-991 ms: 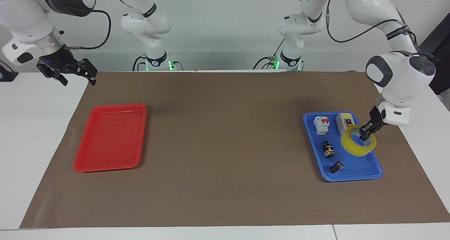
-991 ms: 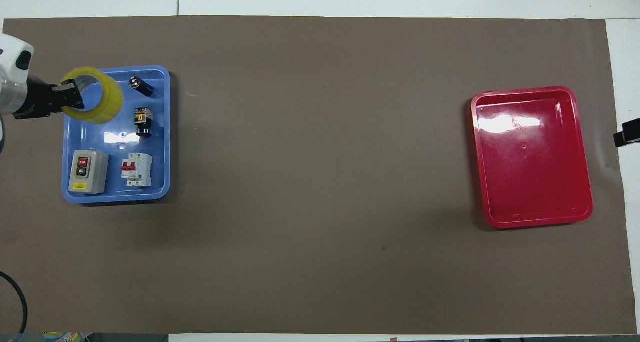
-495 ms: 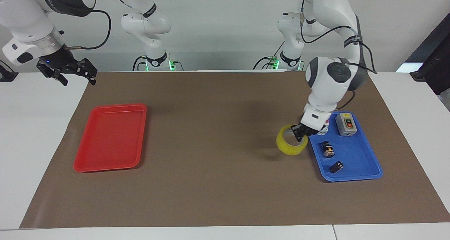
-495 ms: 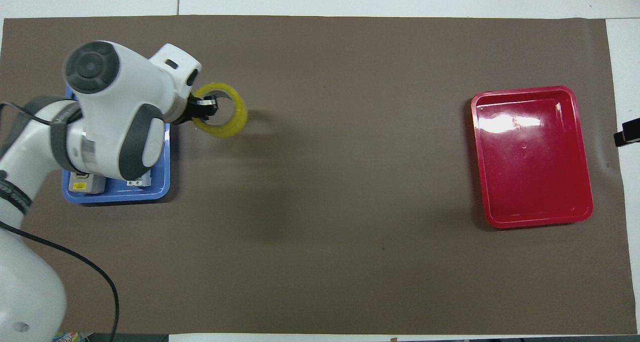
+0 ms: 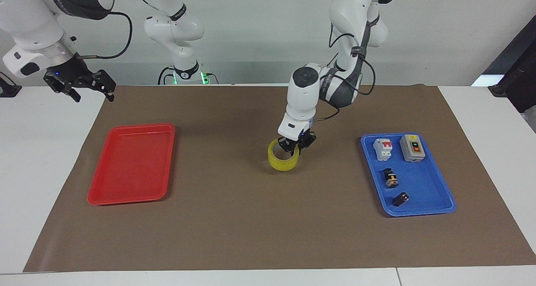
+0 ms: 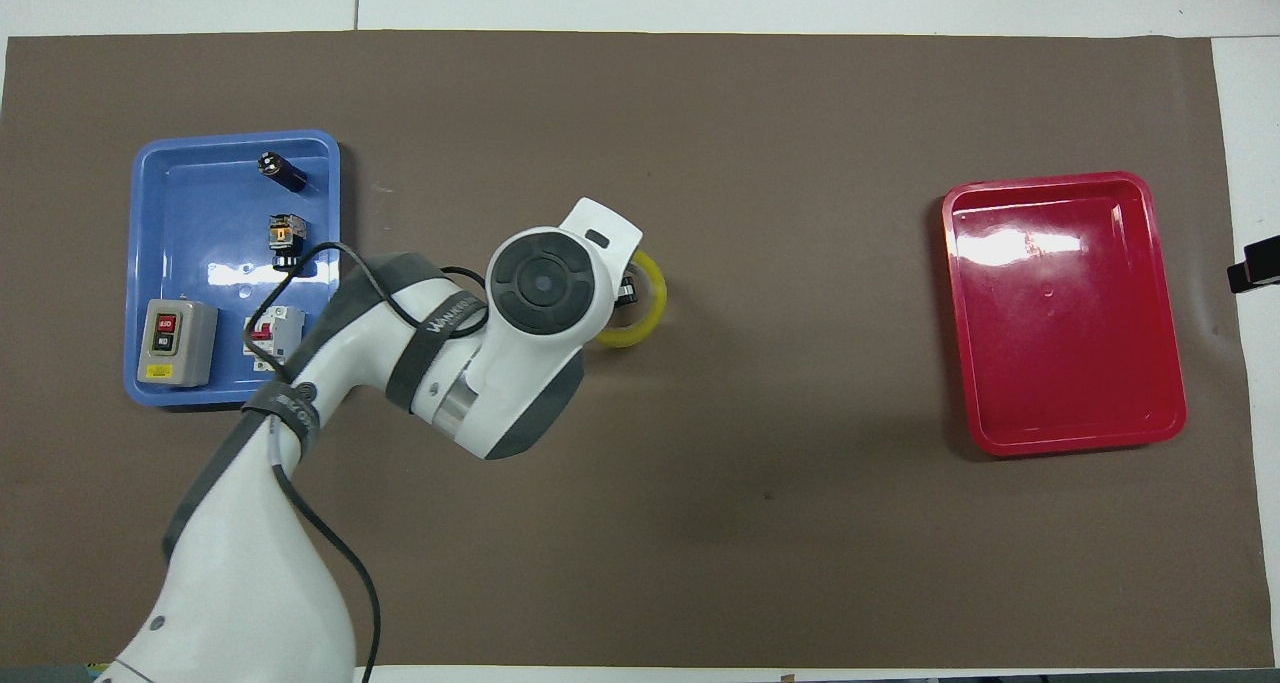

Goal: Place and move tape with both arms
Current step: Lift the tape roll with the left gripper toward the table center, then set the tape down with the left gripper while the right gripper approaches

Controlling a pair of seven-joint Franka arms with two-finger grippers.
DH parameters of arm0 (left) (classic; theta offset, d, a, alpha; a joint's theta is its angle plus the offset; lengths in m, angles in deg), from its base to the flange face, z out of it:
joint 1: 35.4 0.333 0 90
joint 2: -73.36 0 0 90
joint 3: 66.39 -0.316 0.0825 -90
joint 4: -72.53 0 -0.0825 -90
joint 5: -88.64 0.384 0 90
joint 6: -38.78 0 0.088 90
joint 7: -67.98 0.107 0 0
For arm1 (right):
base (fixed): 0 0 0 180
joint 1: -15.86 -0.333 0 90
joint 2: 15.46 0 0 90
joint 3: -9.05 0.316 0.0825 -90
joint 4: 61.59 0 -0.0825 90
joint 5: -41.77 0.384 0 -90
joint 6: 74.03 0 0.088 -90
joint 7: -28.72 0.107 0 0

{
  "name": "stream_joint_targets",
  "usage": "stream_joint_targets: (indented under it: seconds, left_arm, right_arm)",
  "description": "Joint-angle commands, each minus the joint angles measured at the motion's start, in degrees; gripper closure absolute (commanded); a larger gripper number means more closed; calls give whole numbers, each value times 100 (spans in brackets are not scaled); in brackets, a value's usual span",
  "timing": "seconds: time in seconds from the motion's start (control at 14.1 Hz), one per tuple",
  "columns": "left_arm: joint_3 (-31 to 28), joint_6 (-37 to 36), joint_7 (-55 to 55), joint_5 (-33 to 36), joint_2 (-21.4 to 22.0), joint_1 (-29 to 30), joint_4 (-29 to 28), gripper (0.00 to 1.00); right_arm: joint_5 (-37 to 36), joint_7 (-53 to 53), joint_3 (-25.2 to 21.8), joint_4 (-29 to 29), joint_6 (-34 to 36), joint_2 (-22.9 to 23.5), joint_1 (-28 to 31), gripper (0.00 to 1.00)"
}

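Observation:
The yellow tape roll (image 6: 655, 311) hangs tilted above the brown mat, so my left gripper should keep hold of the roll for now. It needs to move about 5 cm toward the red tray and lower about 4 cm until the roll rests on the mat, and only then let go.
The yellow tape roll (image 5: 283, 161) is at the middle of the brown mat, low on it or just above it. My left gripper (image 5: 296, 148) is over the roll's edge and shut on its wall, reaching down from the left arm. In the overhead view the left arm's wrist covers part of the tape (image 6: 650, 303) and hides all but the tip of the gripper. My right gripper (image 5: 94, 96) is open and empty. It waits in the air over the white table by the mat's corner at the right arm's end; only its tip (image 6: 1255, 268) shows in the overhead view.
A blue tray (image 5: 423, 185) at the left arm's end holds a grey switch box (image 5: 412, 148), a white breaker (image 5: 383, 148) and two small dark parts. A red tray (image 5: 125, 201), nothing in it, lies at the right arm's end.
My left gripper has carried the tape out of the blue tray and across the mat to its middle, and lowered it. The right arm has not moved.

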Motion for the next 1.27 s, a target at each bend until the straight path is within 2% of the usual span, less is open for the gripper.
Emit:
stream_joint_targets:
  seconds: [0.0,0.14,0.35,0.42,0.5,0.57,0.64,0.78,0.99,1.2]
  left_arm:
    - [-109,117,-448,220,-334,-289,417,100]
    - [-91,301,-457,185,-614,-447,478,100]
    - [-91,460,-431,176,-677,-431,452,100]
    - [-91,417,-448,176,-677,-439,444,76]
    - [-91,407,-449,176,-668,-448,426,23]
    - [-91,399,-422,176,-642,-448,417,0]
    - [-91,390,-422,176,-590,-431,374,0]
    - [-91,320,-405,176,-214,-378,199,0]
    - [-100,40,-178,176,770,-62,-433,0]
    - [-91,-811,726,176,1352,535,-532,0]
  right_arm:
    - [64,95,30,150,-20,-129,41,0]
    - [64,95,30,150,-29,-129,41,0]
    - [64,78,30,150,-20,-129,41,0]
    - [64,78,30,150,-20,-129,50,0]
    - [64,78,30,150,-20,-129,76,0]
    - [64,78,30,150,-20,-129,85,0]
    - [64,86,30,150,-29,-129,68,0]
    - [64,43,30,193,32,-147,41,0]
    - [55,42,83,325,-46,-217,6,0]
    - [72,156,162,317,-196,-200,-361,0]
